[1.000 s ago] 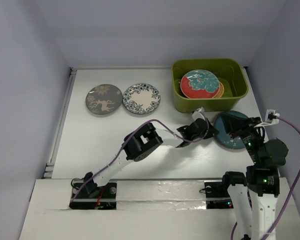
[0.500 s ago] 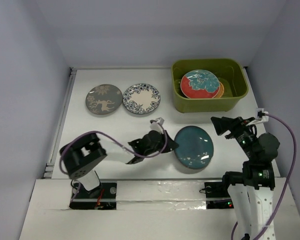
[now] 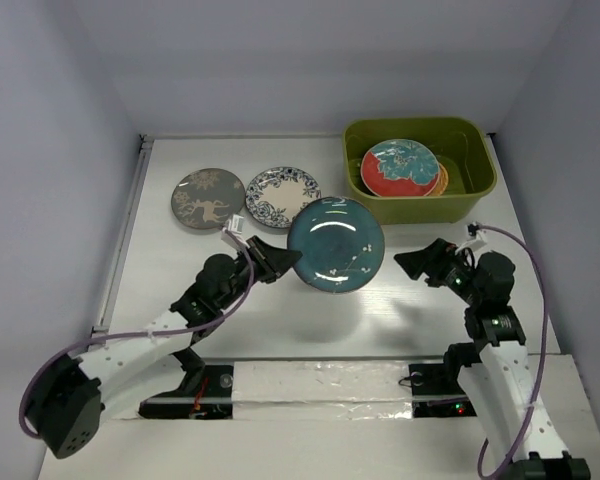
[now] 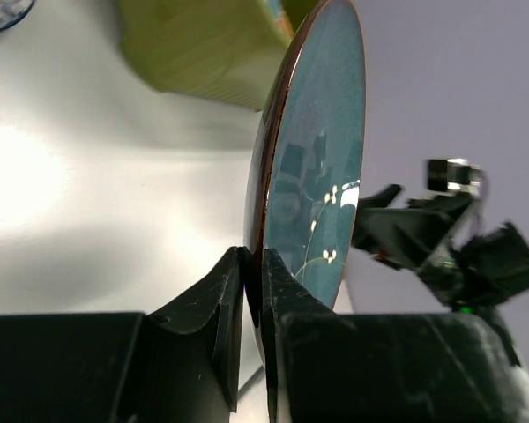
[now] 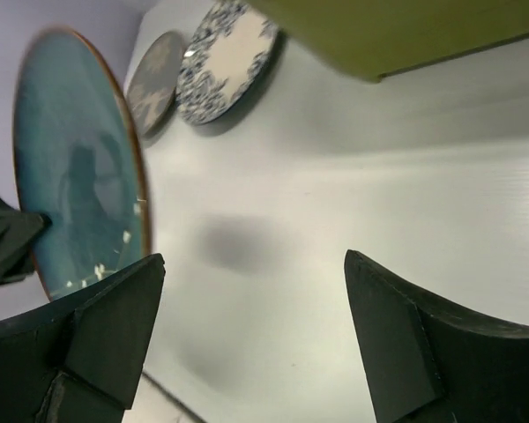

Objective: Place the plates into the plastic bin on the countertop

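The dark teal plate would stay behind with the left gripper if the robot lifted its right gripper now, because the right gripper's fingers are open and away from its rim.
The dark teal plate hangs tilted on edge above the middle of the countertop. My left gripper is shut on its left rim; in the left wrist view the jaws pinch the plate edge. My right gripper stands open to the plate's right, apart from it, with nothing between its fingers. The olive plastic bin at the back right holds a red-and-teal plate over an orange one. The grey deer plate and blue floral plate lie flat at the back.
Walls close the countertop in at the left, back and right. A silver tape strip runs along the near edge by the arm bases. Purple cables trail from both arms. The bin's near wall shows above my right fingers.
My left arm carried the teal plate from the right side leftward and up, tipping it on edge. The right gripper opened wide and moved left, following the plate.
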{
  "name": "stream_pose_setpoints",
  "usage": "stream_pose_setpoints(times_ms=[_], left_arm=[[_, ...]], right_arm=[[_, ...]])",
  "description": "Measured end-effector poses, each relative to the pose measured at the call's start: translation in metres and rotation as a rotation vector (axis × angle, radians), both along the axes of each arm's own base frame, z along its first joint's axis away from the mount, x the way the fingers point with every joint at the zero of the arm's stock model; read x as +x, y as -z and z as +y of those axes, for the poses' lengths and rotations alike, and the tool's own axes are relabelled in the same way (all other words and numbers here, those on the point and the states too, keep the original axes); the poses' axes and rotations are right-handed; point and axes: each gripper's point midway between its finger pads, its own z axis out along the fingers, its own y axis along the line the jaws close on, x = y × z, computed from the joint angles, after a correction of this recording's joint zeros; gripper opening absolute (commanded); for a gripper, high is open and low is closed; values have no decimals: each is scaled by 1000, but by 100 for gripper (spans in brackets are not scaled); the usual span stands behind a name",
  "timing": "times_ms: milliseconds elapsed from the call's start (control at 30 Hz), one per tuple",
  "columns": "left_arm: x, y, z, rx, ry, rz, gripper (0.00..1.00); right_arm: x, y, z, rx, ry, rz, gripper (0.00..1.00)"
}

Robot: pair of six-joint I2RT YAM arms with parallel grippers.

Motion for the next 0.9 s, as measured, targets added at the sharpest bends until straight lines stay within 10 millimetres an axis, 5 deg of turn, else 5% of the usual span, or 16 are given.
stream_pose_setpoints(times_ms=[133,267,500,733,900], left_arm=[[-6,-26,8,-52,18,-57,0],[-7,-31,11,-67,31,-61,0],[-9,-38,21,-74,19,-73,0],[-14,-38,31,-53,14,-81,0],[-15,-31,26,-42,43,-59,0]], right_arm=[[-9,-7,32,25,-132,-24,91],[-13,-18,52,52,-209,-59,91],[-7,-30,49,87,-160,-89,84],[-15,-63,43,108,-130,-222,84],[-10,-53,59,109,-215,-166,85]])
